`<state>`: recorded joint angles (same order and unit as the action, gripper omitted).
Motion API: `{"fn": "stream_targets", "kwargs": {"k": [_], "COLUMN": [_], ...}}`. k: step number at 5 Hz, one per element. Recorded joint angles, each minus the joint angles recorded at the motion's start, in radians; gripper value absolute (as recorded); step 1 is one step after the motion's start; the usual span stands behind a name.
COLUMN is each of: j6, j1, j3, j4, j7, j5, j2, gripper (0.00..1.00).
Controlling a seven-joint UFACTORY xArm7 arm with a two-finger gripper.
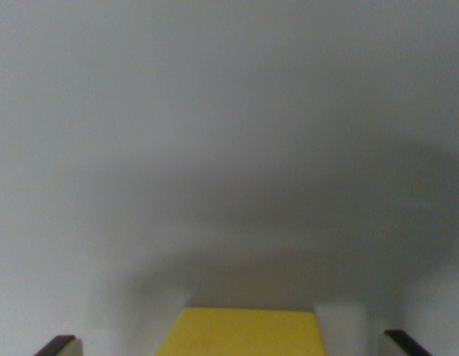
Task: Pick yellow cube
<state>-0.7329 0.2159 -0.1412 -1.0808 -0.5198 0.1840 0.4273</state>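
Next, my gripper grabs the yellow cube by its opposite sides to pick the yellow cube (pixel 244 332) off the grey surface.
The yellow cube (pixel 244 332) shows at the bottom middle of the wrist view, cut off by the lower edge, so only its top face is visible. It rests on a plain grey surface (pixel 229 133). My gripper (pixel 230 345) is open, and the cube lies between its two dark fingertips. One fingertip (pixel 57 345) peeks in at the bottom of the wrist view's left, the other fingertip (pixel 404 343) at the bottom of the wrist view's right. A clear gap of grey surface separates each fingertip from the cube's sides.
A soft shadow spreads over the grey surface around and beyond the cube. Nothing else is in view.
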Motion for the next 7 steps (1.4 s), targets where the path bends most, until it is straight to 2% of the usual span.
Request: {"fn": "stream_targets", "kwargs": {"k": [2,3,7], "j6": [0.0,0.0,-0.002], "j1": [0.0,0.0,0.0], "j3": [0.0,0.0,0.0], "j4": [0.0,0.0,-0.001], "j7": [0.0,0.0,0.0], "j5": [0.0,0.0,-0.0002], "j2": [0.0,0.0,-0.001], "gripper": [0.0,1.0,1.0]}}
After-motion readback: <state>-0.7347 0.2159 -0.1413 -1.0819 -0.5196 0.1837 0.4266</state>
